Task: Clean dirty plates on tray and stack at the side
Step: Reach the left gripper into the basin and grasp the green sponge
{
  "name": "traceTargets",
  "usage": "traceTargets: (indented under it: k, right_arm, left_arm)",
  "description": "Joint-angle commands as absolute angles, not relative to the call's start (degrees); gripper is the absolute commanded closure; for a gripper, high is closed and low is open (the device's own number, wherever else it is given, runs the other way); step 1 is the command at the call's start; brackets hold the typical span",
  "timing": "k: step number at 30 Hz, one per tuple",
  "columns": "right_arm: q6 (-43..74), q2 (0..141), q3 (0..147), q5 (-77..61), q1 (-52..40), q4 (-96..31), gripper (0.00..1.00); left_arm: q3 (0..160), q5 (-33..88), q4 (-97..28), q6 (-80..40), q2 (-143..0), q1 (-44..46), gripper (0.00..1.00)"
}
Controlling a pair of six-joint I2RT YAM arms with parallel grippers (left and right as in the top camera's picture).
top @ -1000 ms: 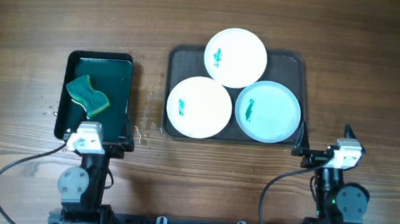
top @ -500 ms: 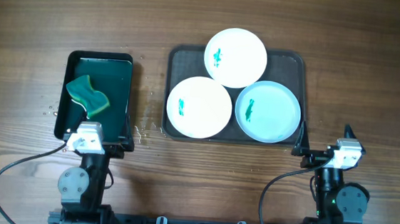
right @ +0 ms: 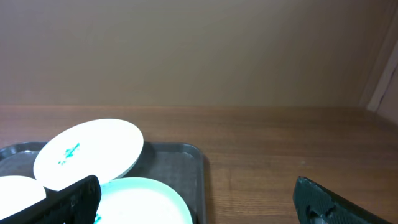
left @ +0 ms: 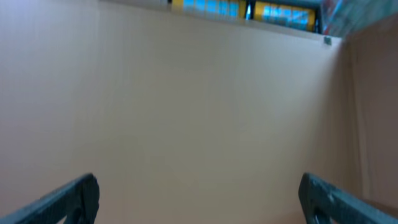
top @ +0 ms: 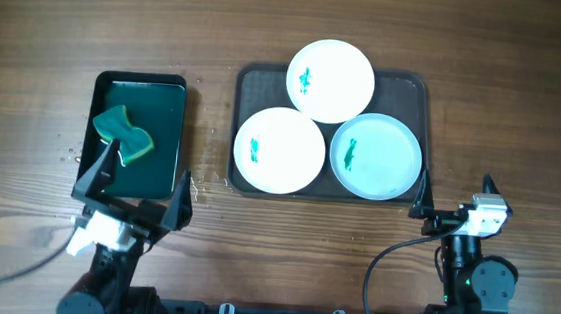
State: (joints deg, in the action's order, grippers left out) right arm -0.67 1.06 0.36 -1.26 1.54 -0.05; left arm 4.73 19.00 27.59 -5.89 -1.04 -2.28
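Note:
My left gripper should go to the green sponge and pinch it across its narrow middle (top: 125, 135), so the sponge's broad ends stay free to clean the dirty plates.
Three plates lie on the dark grey-brown tray (top: 408, 91): a white plate (top: 331, 80) at the far rim, a white plate (top: 279, 150) near left, and a mint-blue plate (top: 376, 156) near right. Each has a small teal smear. My left gripper (top: 139, 179) is open and empty, above the near end of the small black tray; its wrist view shows only a beige wall between its fingertips (left: 74, 196). My right gripper (top: 455, 190) is open and empty, just near and right of the tray. Its wrist view shows the far white plate (right: 87, 152), the mint plate (right: 146, 202) and the tray (right: 180, 160).
A smaller black tray with a green inside (top: 145, 94) stands left of the big tray and holds a green sponge (top: 124, 133). Water drops lie on the wood around it. Bare wooden table surrounds both trays.
My left arm has lifted and tilted up, and its fingers now show spread wide over the black tray's near end. The right arm and the plates have not moved.

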Motion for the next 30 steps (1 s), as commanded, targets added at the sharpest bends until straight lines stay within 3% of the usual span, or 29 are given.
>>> traceTargets:
  k: [1,4,8,10,13,23,30]
  right_arm:
    - [0.12,0.91,0.32,-1.26,1.34,0.19,0.0]
    - [0.14,0.91,0.32,-1.26,1.34,0.19,0.0]
    - [0.14,0.91,0.32,-1.26,1.34,0.19,0.0]
    - [0.12,0.91,0.32,-1.26,1.34,0.19,0.0]
    - [0.12,0.91,0.32,-1.26,1.34,0.19,0.0]
    - [0.14,0.91,0.32,-1.26,1.34,0.19,0.0]
    - [0.14,0.91,0.32,-1.26,1.34,0.19,0.0]
  left_arm:
    - [19.09,11.46,10.79,-7.81,-8.86,-2.15,0.0]
    - [38.28,8.21,-16.53,-3.62,-26.83,-2.13,0.0]
    - [54.02,9.21,-33.17,-3.01,-45.63,-2.15,0.0]
    - [57.06,3.9,-35.11,-5.85,-51.09,-2.35,0.0]
    - [60.66,-7.14,-39.94,-21.74,-63.37,-8.14,0.0]
    - [60.66,-7.35,-46.72,-30.52,-85.38,-16.38,0.0]
    - [60.66,-2.9,-39.99,-30.46,-95.39,-16.36,0.0]
